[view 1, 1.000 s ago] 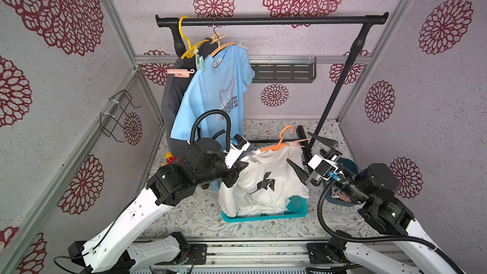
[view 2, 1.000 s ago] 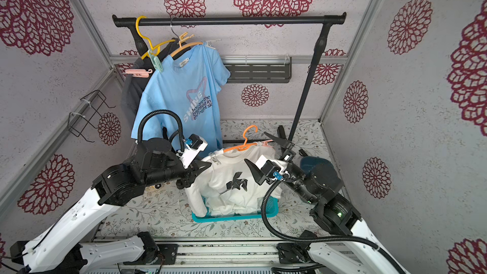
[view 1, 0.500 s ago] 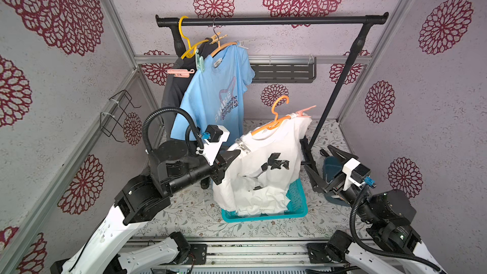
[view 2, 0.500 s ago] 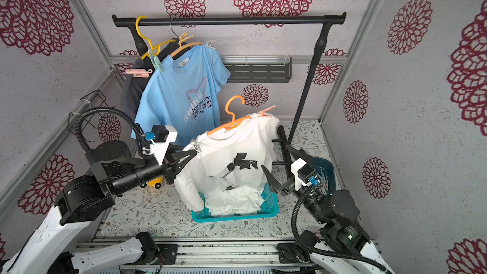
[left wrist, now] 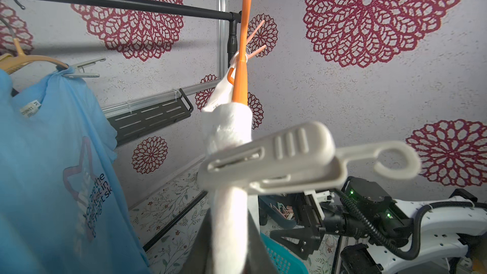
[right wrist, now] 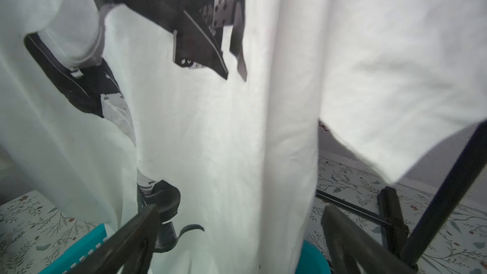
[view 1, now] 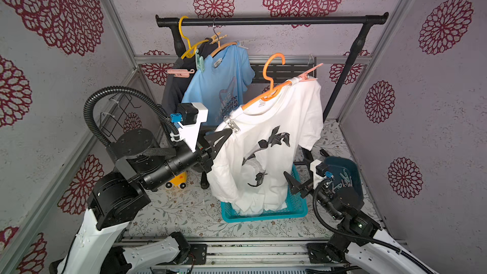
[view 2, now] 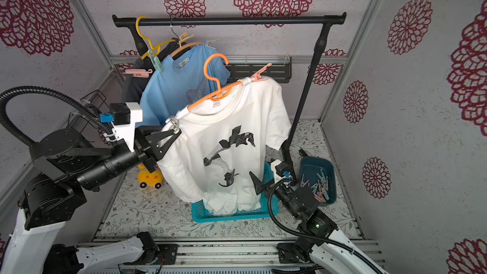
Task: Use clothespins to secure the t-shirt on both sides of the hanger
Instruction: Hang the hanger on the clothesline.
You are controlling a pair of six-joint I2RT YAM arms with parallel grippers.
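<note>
My right gripper grabs the t-shirt's loose front by the dark print next. That leaves hook and clothespins free for hanging it.
A white t-shirt (view 1: 268,151) (view 2: 224,159) hangs on an orange hanger (view 1: 272,92) (view 2: 216,89), held tilted in the air below the rail. My left gripper (view 1: 226,135) (left wrist: 229,254) is shut on the hanger's lower, cloth-covered end. Just above its fingers, a whitish clothespin (view 1: 232,125) (left wrist: 276,162) clamps that shoulder. A pink clothespin (view 1: 309,73) (view 2: 261,75) (left wrist: 254,40) clamps the raised far shoulder. My right gripper (view 1: 297,172) (right wrist: 237,233) stands open and low by the shirt's hem, holding nothing.
The shirt's hem trails into a teal basket (view 1: 297,206) (view 2: 200,214). A dark blue bin (view 1: 353,167) (view 2: 330,170) of loose clothespins sits by the right arm. On the black rail (view 1: 271,21), a blue shirt (view 1: 218,85) and a dark garment hang. A yellow toy (view 1: 175,180) lies on the floor.
My left arm has lifted the hanger and white shirt up out of the basket. My right gripper, open throughout, has moved down, close beside the shirt.
</note>
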